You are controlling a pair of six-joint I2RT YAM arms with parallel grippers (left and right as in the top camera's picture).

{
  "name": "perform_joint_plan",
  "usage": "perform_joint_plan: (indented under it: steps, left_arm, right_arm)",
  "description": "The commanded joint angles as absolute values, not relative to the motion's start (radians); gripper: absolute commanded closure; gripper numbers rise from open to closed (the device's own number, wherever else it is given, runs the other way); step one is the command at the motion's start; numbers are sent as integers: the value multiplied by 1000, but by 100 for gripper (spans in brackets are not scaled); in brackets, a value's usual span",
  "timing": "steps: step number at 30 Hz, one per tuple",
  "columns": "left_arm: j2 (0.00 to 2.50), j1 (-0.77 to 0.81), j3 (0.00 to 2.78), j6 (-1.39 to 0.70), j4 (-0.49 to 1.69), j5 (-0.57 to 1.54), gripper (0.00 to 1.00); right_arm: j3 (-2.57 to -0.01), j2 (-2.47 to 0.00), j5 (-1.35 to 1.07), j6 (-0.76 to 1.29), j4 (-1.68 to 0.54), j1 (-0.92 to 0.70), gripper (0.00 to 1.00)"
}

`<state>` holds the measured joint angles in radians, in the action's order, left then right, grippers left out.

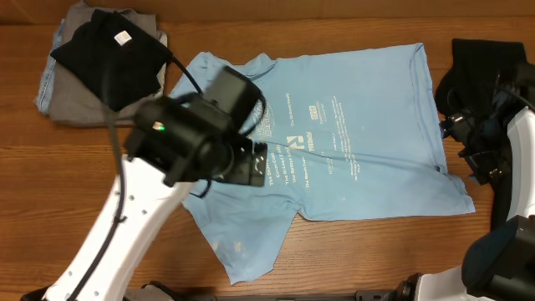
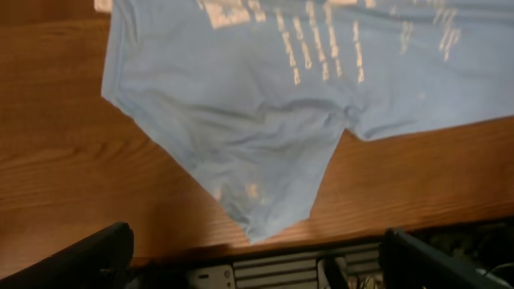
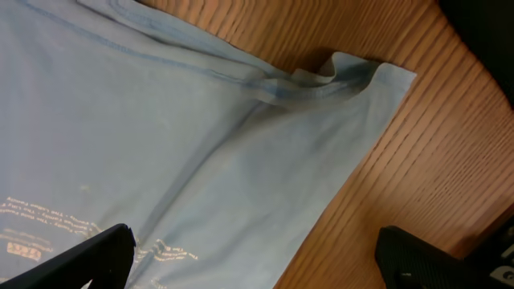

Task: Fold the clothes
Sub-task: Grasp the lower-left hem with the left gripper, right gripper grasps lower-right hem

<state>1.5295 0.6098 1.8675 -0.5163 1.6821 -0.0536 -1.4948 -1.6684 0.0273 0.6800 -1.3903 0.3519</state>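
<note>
I should next grab the T-shirt (image 1: 359, 150) with my left gripper by the sleeve pointing at the table's front edge, to fold that side over the T-shirt's body.
The clothes are one light blue T-shirt (image 1: 359, 150) lying flat on the wooden table with its small white print up, hem to the right and one sleeve (image 1: 242, 242) pointing at the front edge. My left gripper (image 1: 251, 163) hovers over the shirt's left part, above the table. In the left wrist view the left gripper (image 2: 257, 261) is open and empty, with the sleeve (image 2: 257, 177) ahead of it. My right gripper (image 1: 470, 140) is off the shirt's right edge. In the right wrist view the right gripper (image 3: 257, 261) is open and empty over the shirt (image 3: 161, 144), near a hem corner (image 3: 361, 76).
A pile of folded clothes sits at the back left, a grey garment (image 1: 67, 96) with a black one (image 1: 109, 50) on top. A black object (image 1: 485, 58) lies at the back right. The table's front edge (image 2: 193, 250) runs just past the sleeve tip.
</note>
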Motion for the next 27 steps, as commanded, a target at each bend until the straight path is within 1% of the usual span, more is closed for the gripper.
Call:
perform_joint_plan:
  steps: [1, 4, 8, 14, 17, 22, 27]
  left_arm:
    - [1528, 647, 1758, -609, 1689, -57, 0]
    - [1528, 649, 1640, -660, 1687, -31, 0]
    - [1528, 649, 1484, -680, 1643, 12, 0]
    - [1528, 649, 1257, -680, 1483, 97, 0]
    - [1529, 649, 1135, -678, 1424, 184, 0]
    - [1529, 649, 976, -678, 1366, 212, 0]
    - [1529, 647, 855, -715, 1263, 226, 0]
  right_arm:
    - [-1492, -1633, 51, 685, -1372, 352, 0]
    - [-1492, -1633, 51, 685, -1360, 373, 0]
    - [-1492, -1633, 51, 685, -1354, 418, 0]
    - [-1492, -1633, 51, 685, -1347, 500, 0]
    - [-1492, -1633, 41, 681, -1348, 541, 0]
    - [-1492, -1633, 40, 677, -1356, 561, 0]
    - [-1492, -1633, 35, 678, -1355, 561, 0]
